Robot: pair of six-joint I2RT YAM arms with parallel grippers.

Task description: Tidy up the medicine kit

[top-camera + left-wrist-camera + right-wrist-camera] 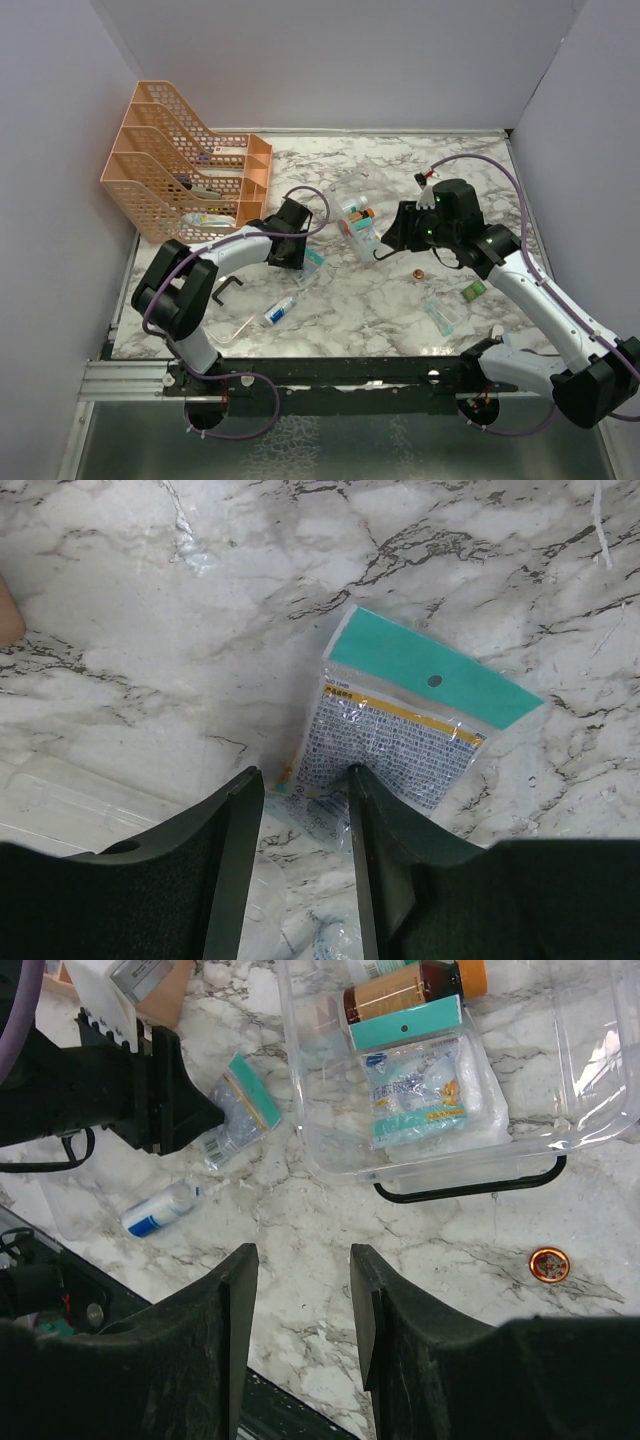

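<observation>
The flat teal-topped packet's near corner [298, 269] is between my fingers, so they would pinch the packet's corner if I closed now. My left gripper needs to close on the corner.
The medicine kit [345, 205] is a clear box with a black handle [470, 1188], standing open mid-table. In it lie a brown bottle [400, 990] and a teal-topped packet [415, 1080]. Left of the kit, another teal-topped packet [410, 715] lies flat on the marble. My left gripper [305, 775] stands over its near edge with the jaws apart, not clamping it. My right gripper [300, 1250] is open and holds nothing; it hovers above bare marble just in front of the kit's handle.
An orange mesh rack [185, 165] stands at the back left. A white and blue tube [160, 1210] lies near the front edge. A copper disc [549, 1264], a small green packet [474, 291] and a clear packet [441, 316] lie right of centre.
</observation>
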